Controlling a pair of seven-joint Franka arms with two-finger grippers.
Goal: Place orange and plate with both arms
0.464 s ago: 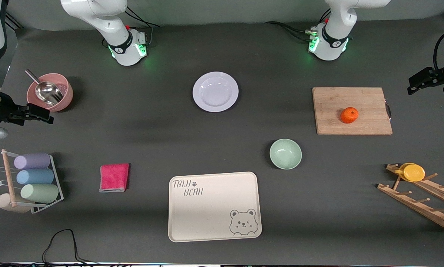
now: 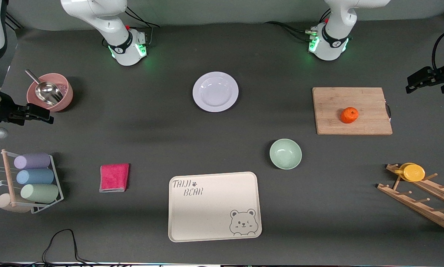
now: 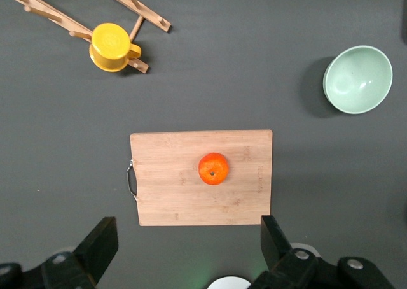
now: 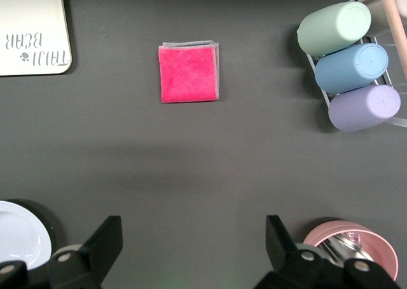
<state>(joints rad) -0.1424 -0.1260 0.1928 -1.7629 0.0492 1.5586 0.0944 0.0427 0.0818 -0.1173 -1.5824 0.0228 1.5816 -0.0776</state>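
Note:
I need to place the orange on the white plate [image 2: 215,91], so next I should grab the orange [image 2: 349,115] by its round sides with my left gripper.
The orange [image 2: 349,115] lies on a wooden cutting board [image 2: 366,100] toward the left arm's end; it also shows in the left wrist view [image 3: 213,169]. The white plate [image 2: 215,91] sits on the table between the two bases; its rim shows in the right wrist view [image 4: 19,235]. My left gripper [image 2: 416,82] hangs high at the left arm's end, open and empty [image 3: 189,244], apart from the board. My right gripper [image 2: 40,115] hangs high at the right arm's end, beside the pink bowl, open and empty [image 4: 194,244].
A pale green bowl [image 2: 285,153] and a cream bear tray [image 2: 214,205] lie nearer the front camera. A pink cloth [image 2: 114,177], a pink bowl with a metal scoop [image 2: 51,92], a cup rack [image 2: 29,181] and a wooden rack with a yellow cup [image 2: 413,172] stand around.
My left gripper has shifted very slightly. Nothing on the table has moved.

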